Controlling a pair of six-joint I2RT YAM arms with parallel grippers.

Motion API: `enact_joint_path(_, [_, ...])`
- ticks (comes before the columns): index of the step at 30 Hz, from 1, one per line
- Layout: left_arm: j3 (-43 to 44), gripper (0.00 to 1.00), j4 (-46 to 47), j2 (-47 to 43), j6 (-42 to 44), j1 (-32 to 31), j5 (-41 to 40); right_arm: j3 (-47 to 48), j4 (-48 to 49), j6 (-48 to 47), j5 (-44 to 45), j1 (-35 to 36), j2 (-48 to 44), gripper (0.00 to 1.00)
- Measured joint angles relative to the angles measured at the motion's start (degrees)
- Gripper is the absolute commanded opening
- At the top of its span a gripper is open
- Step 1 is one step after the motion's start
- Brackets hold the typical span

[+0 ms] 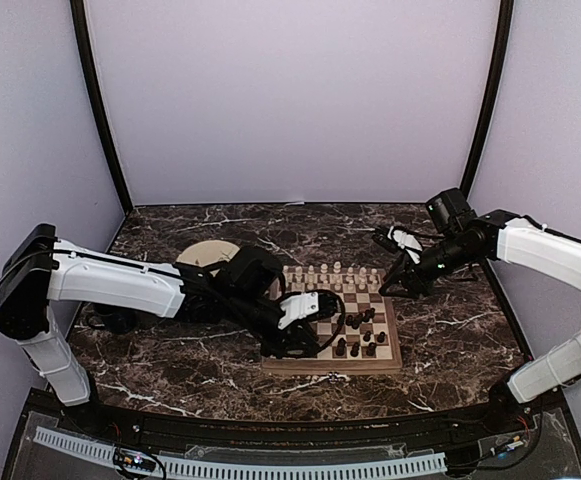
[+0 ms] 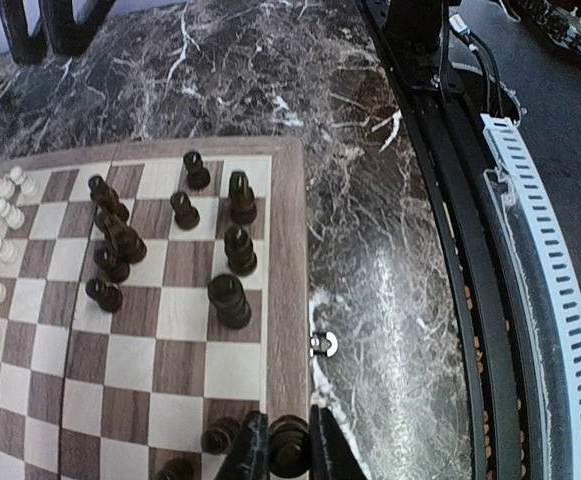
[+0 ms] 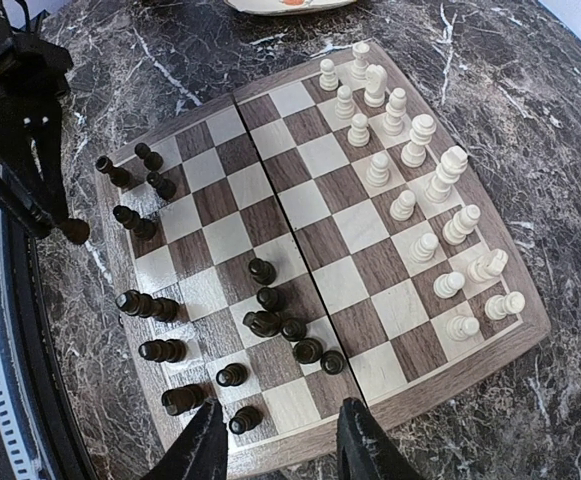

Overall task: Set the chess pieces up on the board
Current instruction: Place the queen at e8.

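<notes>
The dark piece would drop at the tan border (image 2: 285, 250) now; I need to lower it about 4 cm and move it about 3 cm outward, to the free light square beside the dark pieces, before my left gripper opens.
The board (image 1: 391, 362) lies mid-table. Pale pieces (image 1: 336, 271) stand in two rows along its far edge. Dark pieces (image 1: 360, 330) are scattered on its near half, several in a cluster. My left gripper (image 1: 280, 345) is low at the board's near left corner. In the left wrist view the left gripper (image 2: 288, 452) is shut on a dark piece (image 2: 288, 440) over the board's tan border (image 2: 285, 250). My right gripper (image 1: 400, 286) hovers above the board's right edge. In the right wrist view the right gripper (image 3: 282, 445) is open and empty above the dark pieces (image 3: 270, 310).
A round cream plate (image 1: 205, 253) lies on the marble table behind the left arm, left of the board. A small metal clasp (image 2: 323, 344) sticks out of the board's near edge. The black table rail and white cable strip (image 2: 530, 250) run along the near side.
</notes>
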Motion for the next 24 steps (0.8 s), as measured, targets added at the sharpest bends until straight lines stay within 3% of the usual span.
enact_joint_path(8, [5.6,0.02,0.5,4.4,1.7,-0.3,-0.4,-1.8,0.4,0.0,0.2,-0.3,-1.6,0.39])
enact_joint_path(24, [6.8,0.04,1.1,9.5,2.4,-0.5,-1.4,-2.3,0.6,0.0,0.4,-1.0,-2.7,0.39])
